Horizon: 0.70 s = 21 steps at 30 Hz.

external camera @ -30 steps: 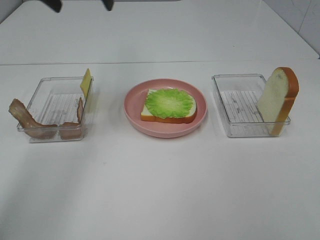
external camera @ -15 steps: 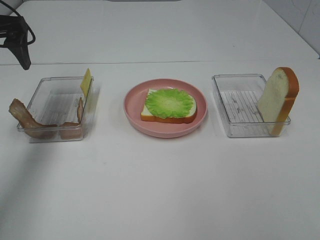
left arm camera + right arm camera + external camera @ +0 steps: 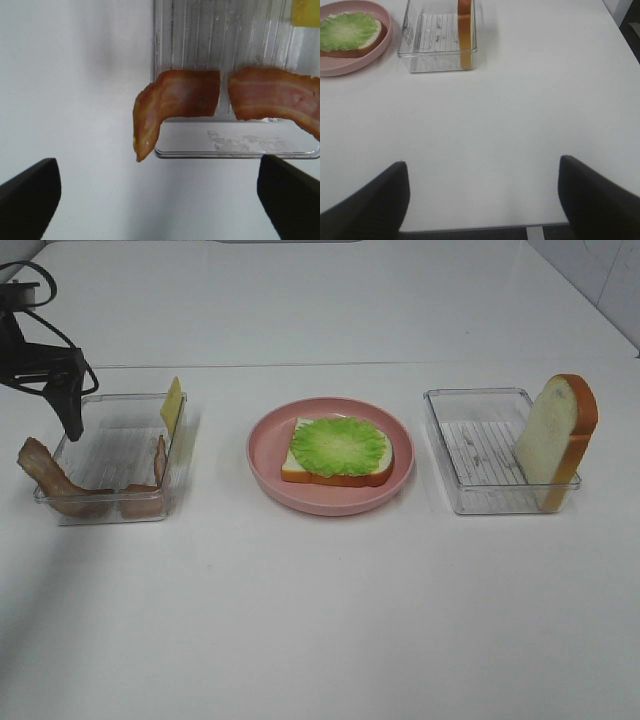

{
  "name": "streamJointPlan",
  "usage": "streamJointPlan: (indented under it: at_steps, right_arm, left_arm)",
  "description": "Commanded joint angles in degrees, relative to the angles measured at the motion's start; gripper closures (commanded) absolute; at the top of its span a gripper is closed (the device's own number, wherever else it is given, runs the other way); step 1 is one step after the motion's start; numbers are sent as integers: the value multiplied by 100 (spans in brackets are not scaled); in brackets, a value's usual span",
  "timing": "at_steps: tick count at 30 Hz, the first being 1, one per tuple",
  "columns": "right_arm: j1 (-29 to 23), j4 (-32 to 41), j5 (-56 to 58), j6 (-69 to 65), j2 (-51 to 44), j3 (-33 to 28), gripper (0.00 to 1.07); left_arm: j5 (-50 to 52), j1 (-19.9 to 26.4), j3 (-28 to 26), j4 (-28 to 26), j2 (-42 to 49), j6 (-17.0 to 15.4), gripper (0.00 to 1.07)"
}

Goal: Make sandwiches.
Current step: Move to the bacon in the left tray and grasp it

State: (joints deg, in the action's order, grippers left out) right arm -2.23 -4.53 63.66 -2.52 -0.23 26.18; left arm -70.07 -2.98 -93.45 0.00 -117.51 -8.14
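Observation:
I need to grab one end of the bacon strip [image 3: 36, 458] with my left gripper next, as it stands up over the tray's edge while the rest lies slack inside.
On the pink plate [image 3: 265, 465] in the middle lies the sandwich [image 3: 338, 452]: one white bread slice with a green lettuce leaf [image 3: 347, 30] on top. The left clear tray [image 3: 110, 455] holds two brown bacon strips. One bacon strip [image 3: 45, 478] [image 3: 170, 100] droops over the tray's edge, the other [image 3: 275, 97] lies inside. A yellow cheese square [image 3: 172, 405] leans on the tray's right wall. My left gripper [image 3: 160, 197] hovers open above the bacon end of this tray, one finger [image 3: 72, 418] showing. A second bread slice [image 3: 556, 440] stands upright in the right tray [image 3: 475, 455]. My right gripper [image 3: 482, 200] is open over bare table.
The white table's edge runs just below my right gripper in its wrist view. A seam crosses the table behind the trays.
My left arm has come in from the top left and dropped down over the left tray's outer side. Food and trays have not moved.

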Motion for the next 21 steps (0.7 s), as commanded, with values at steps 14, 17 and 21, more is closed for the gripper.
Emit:
streamJointPlan:
  at_steps: [14,17,21]
  right_arm:
    - [11,11,-40,-29,-120,-17,27]
    - [11,11,-40,-29,-120,-17,27]
    - [11,11,-40,-29,-120,-17,27]
  left_arm:
    - [29,6,-23,0,-544,6,17]
    - [86,6,-23,0,-544,6,31]
    - [201,6,-23,29,-544,6,37]
